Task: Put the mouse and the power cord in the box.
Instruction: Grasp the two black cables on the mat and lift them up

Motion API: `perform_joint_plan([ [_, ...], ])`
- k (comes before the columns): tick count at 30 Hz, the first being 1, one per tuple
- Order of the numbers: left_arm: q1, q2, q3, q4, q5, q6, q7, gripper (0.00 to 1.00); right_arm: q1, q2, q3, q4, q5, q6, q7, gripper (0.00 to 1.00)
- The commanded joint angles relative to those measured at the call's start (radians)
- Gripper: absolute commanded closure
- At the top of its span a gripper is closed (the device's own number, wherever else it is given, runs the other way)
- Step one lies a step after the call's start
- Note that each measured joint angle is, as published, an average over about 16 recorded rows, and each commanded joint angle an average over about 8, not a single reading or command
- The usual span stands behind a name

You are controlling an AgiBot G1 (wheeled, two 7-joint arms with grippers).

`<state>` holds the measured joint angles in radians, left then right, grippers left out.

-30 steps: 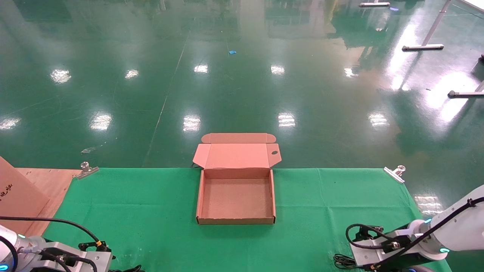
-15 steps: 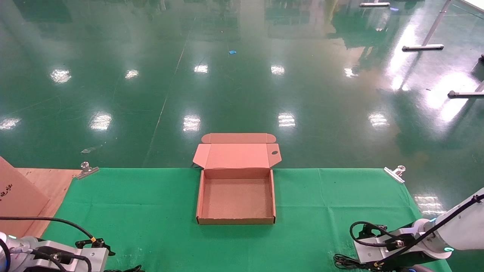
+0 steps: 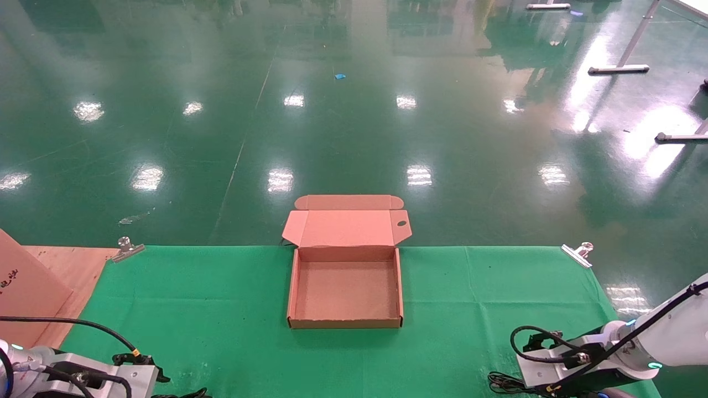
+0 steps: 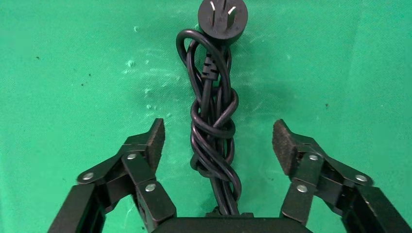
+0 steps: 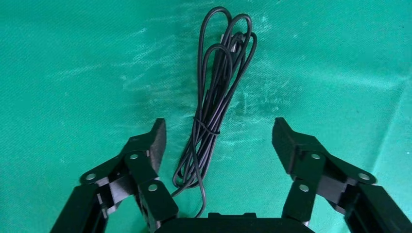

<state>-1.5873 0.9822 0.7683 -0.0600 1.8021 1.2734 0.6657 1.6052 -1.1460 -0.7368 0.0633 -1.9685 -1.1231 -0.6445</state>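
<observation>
The right gripper grabs the thin black cable (image 5: 218,92) by its tied middle (image 5: 207,127) next, to put the cable in the box.
The box (image 3: 292,287) is an open brown cardboard mailer at the middle of the green cloth, empty, with its lid flap (image 3: 345,226) folded back past the far edge. In the left wrist view the power cord (image 4: 214,126) lies twisted in a bundle, its round plug (image 4: 221,19) at the far end. My left gripper (image 4: 218,133) is open and straddles the bundle just above the cloth. My right gripper (image 5: 218,128) is open over a thin black tied cable (image 5: 218,92). The mouse's body is out of view. Both arms sit at the near edge, left arm (image 3: 83,376) and right arm (image 3: 581,365).
A large brown board with black marks (image 3: 25,287) leans on a wooden panel (image 3: 72,262) at the left. Metal clips (image 3: 126,247) (image 3: 578,253) pin the green cloth (image 3: 221,298) at the table's far corners. Shiny green floor lies beyond.
Both wrists have barely moved. The box has not moved.
</observation>
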Motion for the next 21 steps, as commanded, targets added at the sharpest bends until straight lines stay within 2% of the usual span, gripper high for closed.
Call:
perform_joint_plan([
  [1,-0.002,0.001,0.001,0.007,0.001,0.0,0.005,1.0,0.001,-0.002,0.001,-0.007,0.001,0.0,-0.006,1.0],
  [21,-0.002,0.021,0.008,0.039,0.011,-0.006,0.029,1.0,-0.003,0.003,0.014,-0.043,0.021,0.009,-0.045,1.0],
])
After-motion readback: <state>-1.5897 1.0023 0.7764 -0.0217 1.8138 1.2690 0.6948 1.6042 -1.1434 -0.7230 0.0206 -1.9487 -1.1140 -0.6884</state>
